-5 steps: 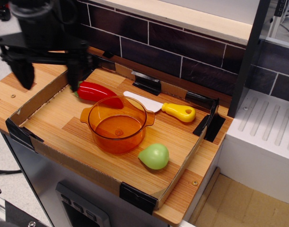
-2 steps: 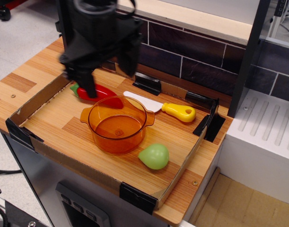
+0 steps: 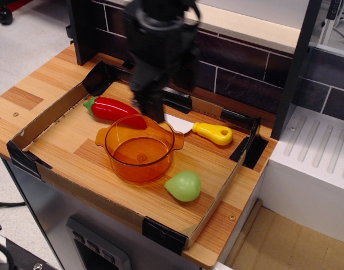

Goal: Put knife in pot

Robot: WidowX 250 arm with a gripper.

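Observation:
The knife needs to go in the orange pot [image 3: 139, 169]. My gripper will grab it next by its yellow handle [image 3: 213, 133].
The knife [image 3: 210, 133] lies flat behind the pot, its yellow handle to the right and its white blade pointing left. The blade's tip is hidden behind my gripper. The translucent orange pot [image 3: 139, 169] stands upright and empty in the middle of the tray. My black gripper [image 3: 169, 93] is motion-blurred and hangs above the pot's back rim and the knife's blade end. Its fingers are apart and hold nothing.
A red chili pepper [image 3: 112, 108] lies left of the knife, behind the pot. A light green pear toy [image 3: 184, 185] sits at the pot's front right. A low cardboard rim [image 3: 48, 115] with black corner clips bounds the wooden tray. A dark tiled wall [image 3: 233, 62] stands behind.
My gripper has swept from the tray's far left, past the chili, rightward to above the knife's blade. The toys have not moved.

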